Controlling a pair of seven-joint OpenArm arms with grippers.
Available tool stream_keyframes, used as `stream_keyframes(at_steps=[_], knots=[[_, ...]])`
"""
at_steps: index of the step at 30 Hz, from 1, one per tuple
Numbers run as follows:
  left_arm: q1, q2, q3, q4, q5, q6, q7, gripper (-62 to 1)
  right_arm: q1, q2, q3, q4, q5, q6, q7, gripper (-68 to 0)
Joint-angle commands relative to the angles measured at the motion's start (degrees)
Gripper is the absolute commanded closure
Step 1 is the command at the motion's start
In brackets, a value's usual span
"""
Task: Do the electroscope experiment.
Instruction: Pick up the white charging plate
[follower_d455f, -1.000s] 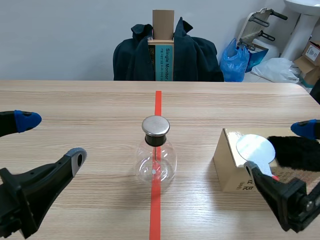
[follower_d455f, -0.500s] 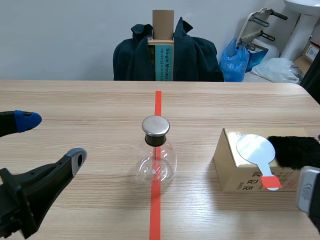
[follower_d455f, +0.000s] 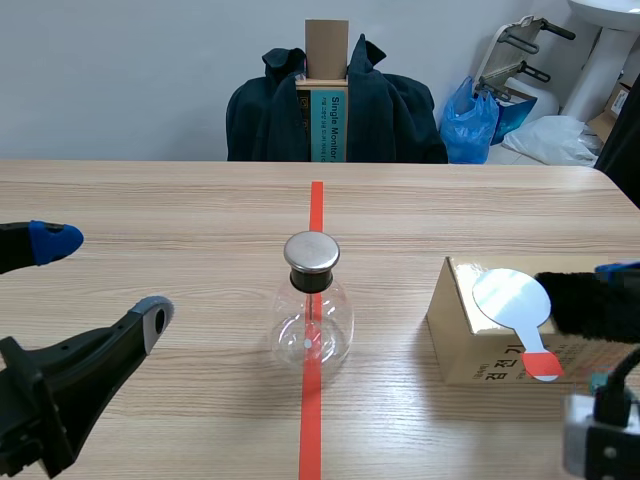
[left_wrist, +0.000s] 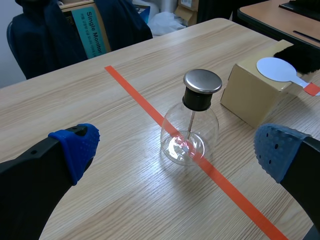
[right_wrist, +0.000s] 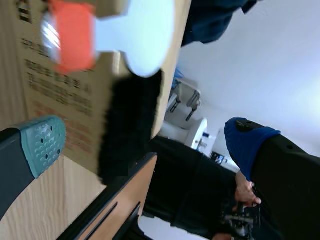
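My right gripper picks up the white paddle by its red handle (follower_d455f: 542, 364) next, to charge the electroscope (follower_d455f: 312, 305).
The electroscope, a round glass flask (follower_d455f: 313, 318) with a metal cap (follower_d455f: 311, 252) and a rod inside, stands on the red tape line at the table's middle. A cardboard box (follower_d455f: 470, 345) to its right carries a white paddle (follower_d455f: 511, 298) with a red handle and a strip of black fur (follower_d455f: 596, 305). My left gripper (left_wrist: 176, 148) is open, low at the near left, with the flask (left_wrist: 189, 131) ahead between its fingers. My right gripper (right_wrist: 145, 142) is open and rolled sideways just beside the box (right_wrist: 55, 102), facing the fur (right_wrist: 125, 125) and paddle (right_wrist: 142, 27).
A chair draped with a dark jacket (follower_d455f: 335, 105) stands behind the far table edge. Bags and boxes (follower_d455f: 480, 120) lie on the floor at the back right. The right arm (follower_d455f: 598, 440) fills the near right corner of the scene.
The right arm has swung away from the box's front, dropped toward the near right corner and rolled its gripper sideways. The left arm, flask and box have not moved.
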Motion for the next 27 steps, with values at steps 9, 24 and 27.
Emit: stream_keyframes(at_steps=[9, 24, 27], knots=[[0.0, 0.1, 0.3, 0.9, -0.4, -0.2, -0.8, -62.3, 6.6, -4.8, -8.6, -13.6, -7.7, -19.1, -2.1, -67.9], [-0.3, 0.1, 0.3, 0.9, -0.4, -0.3, -0.8, -62.3, 7.0, -4.7, -13.3, -18.6, -8.0, -30.4, -7.6, -67.9], [-0.3, 0.1, 0.3, 0.9, -0.4, -0.4, -0.8, -62.3, 7.0, -4.7, -13.3, -18.6, -7.8, -30.4, -7.9, -67.9]])
